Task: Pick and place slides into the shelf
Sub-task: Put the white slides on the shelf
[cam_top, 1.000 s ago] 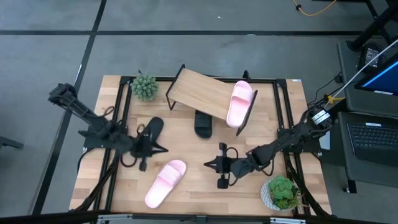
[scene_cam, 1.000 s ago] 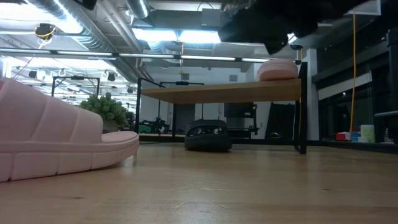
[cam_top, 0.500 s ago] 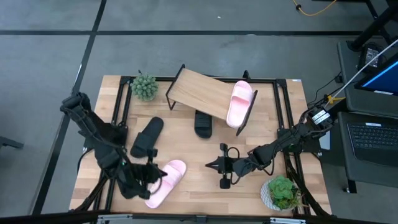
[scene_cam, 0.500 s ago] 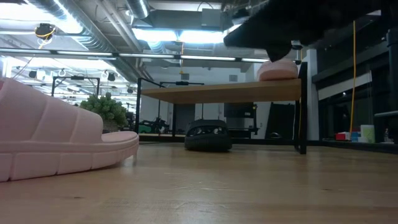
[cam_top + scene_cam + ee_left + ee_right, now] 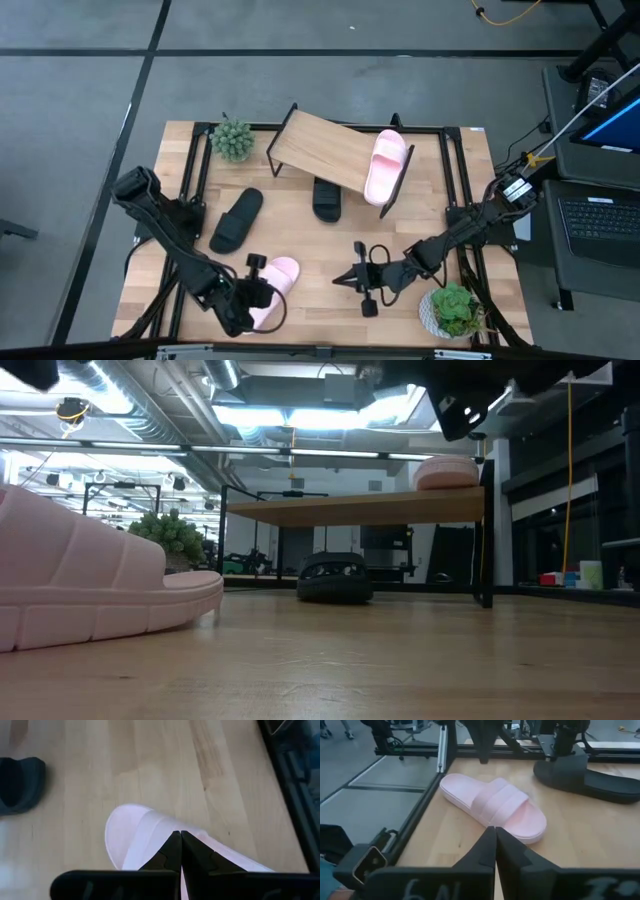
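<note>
My left gripper is going to grab the pink slide by its strap next, so that it can set the slide on the shelf (image 5: 320,148) beside its mate.
One pale pink slide (image 5: 278,278) lies sole-down near the table's near edge, also the pink slide (image 5: 145,837) in the left wrist view. My left gripper (image 5: 262,293), shut (image 5: 178,834), hovers over its near-left half. My right gripper (image 5: 340,279), shut (image 5: 495,828), hangs in the air to the slide's right, pointing at it (image 5: 492,805). A black slide (image 5: 235,220) lies flat on the table's left half. The second pink slide (image 5: 385,165) rests on the right end of the slanted shelf (image 5: 320,148). The second black slide (image 5: 327,198) sits on the table, partly under the shelf.
A small potted plant (image 5: 232,138) stands at the far left corner, another plant (image 5: 455,308) at the near right corner. Black frame rails (image 5: 455,170) run along the table's sides. Bare wood (image 5: 330,245) lies between the shelf and my right gripper.
My left arm has swung from beside the black slide on the left toward the table's near edge and now hangs over the pink slide there. My right gripper has drifted a little toward the near edge. No slide has moved.
</note>
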